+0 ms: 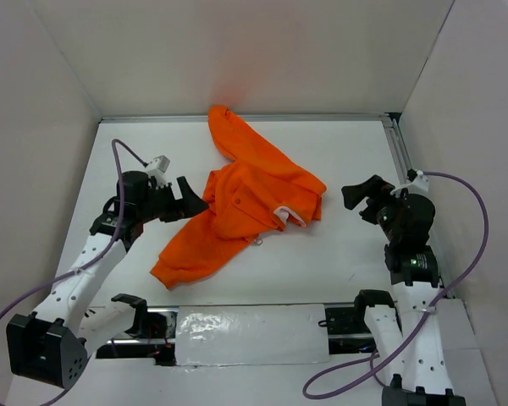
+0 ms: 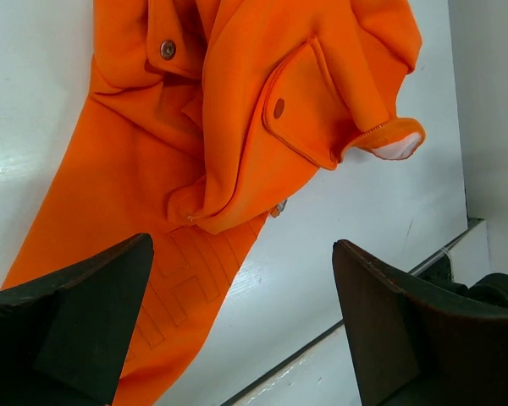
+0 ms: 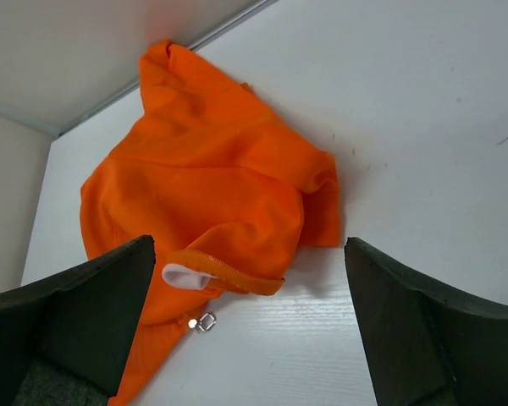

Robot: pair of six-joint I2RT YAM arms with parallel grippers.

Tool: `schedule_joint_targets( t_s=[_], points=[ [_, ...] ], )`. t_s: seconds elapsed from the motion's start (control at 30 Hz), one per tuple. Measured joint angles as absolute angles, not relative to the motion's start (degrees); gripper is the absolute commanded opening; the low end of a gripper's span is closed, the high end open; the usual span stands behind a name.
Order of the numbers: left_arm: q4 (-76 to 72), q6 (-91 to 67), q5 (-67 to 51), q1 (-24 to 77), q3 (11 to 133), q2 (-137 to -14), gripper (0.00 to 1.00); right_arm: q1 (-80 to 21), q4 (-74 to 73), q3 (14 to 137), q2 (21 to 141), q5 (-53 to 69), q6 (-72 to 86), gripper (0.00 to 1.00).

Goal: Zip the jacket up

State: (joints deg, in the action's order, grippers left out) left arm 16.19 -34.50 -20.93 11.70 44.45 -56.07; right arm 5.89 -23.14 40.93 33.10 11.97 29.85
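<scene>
My left gripper is going to grab the jacket's fold beside the snap next. It needs to leave the zipper edge free and spread the jacket for zipping.
The orange jacket (image 1: 245,203) lies crumpled on the middle of the white table (image 1: 347,144), one sleeve stretched toward the back wall. A fold shows pale lining (image 1: 289,215), and a small metal zipper pull (image 1: 258,243) pokes out at its near edge. My left gripper (image 1: 193,200) stands open just left of the jacket, apart from it. Its wrist view shows a flap pocket with a snap (image 2: 278,108) and the pull (image 2: 278,208). My right gripper (image 1: 356,203) hangs open to the right, nothing between its fingers. The right wrist view shows the zipper edge (image 3: 237,272) and the pull (image 3: 205,321).
White walls close the table in at the back and both sides. A metal rail (image 1: 398,152) runs along the right edge. A shiny taped strip (image 1: 245,334) and black brackets (image 1: 131,309) line the near edge between the arm bases. Purple cables (image 1: 478,228) loop off both arms.
</scene>
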Motion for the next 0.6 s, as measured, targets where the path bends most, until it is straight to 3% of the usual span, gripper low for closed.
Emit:
schedule_joint_targets(
  t_s=[0.27, 0.47, 0.5, 0.6],
  points=[
    [14.92, -33.10, -22.06, 13.58, 45.84, -68.25, 0.99, 5.89, -23.33, 40.93, 38.33, 15.81, 28.18, 1.00],
    [14.50, -32.49, -22.26, 17.23, 54.52, -83.85, 0.99, 0.82, -23.31, 40.75, 47.62, 15.73, 28.47, 1.00],
    [14.46, -31.99, -21.87, 17.98, 56.40, -86.39, 0.97, -0.93, -22.94, 40.49, 49.78, 15.27, 28.82, 1.00],
    [14.76, -31.59, -20.21, 19.53, 61.36, -92.92, 0.70, -5.39, -21.69, 39.94, 56.80, 13.72, 30.28, 1.00]
  ],
)
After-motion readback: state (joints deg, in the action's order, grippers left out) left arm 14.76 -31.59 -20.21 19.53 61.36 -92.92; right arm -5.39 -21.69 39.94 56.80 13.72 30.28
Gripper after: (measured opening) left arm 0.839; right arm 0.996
